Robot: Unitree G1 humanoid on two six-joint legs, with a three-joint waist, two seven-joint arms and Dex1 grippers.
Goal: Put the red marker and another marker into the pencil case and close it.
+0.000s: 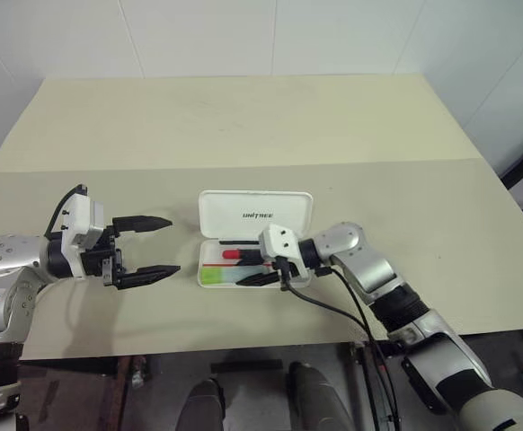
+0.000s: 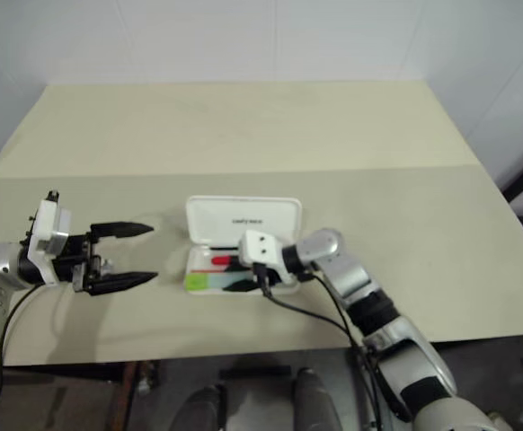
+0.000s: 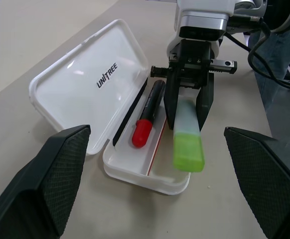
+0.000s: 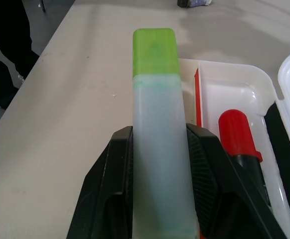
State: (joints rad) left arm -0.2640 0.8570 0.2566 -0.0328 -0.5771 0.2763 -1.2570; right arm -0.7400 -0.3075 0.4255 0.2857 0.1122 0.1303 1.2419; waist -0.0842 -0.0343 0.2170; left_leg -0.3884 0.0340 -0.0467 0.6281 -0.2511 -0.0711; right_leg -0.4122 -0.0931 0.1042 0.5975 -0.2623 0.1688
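Note:
My right gripper opens next, since the green-capped marker is low over the tray's front part and would lie in the tray.
The white pencil case point(image 1: 254, 214) lies open at the table's middle, its "UNITREE" lid folded back. In the tray rests the red marker point(image 3: 147, 117), red cap toward the left end. My right gripper point(image 1: 252, 273) is shut on the other marker point(image 4: 157, 124), a pale one with a lime-green cap, and its black fingers point(image 4: 112, 174) clamp the barrel. That marker point(image 1: 215, 276) hangs low over the tray's front part, cap pointing left; I cannot tell whether it touches. My left gripper point(image 1: 173, 245) stands open a little left of the case, holding nothing.
The beige table point(image 1: 441, 233) has a seam point(image 1: 243, 166) running across behind the case. A black cable point(image 1: 333, 310) trails from my right wrist over the front edge. There is bare tabletop right of the case and behind it.

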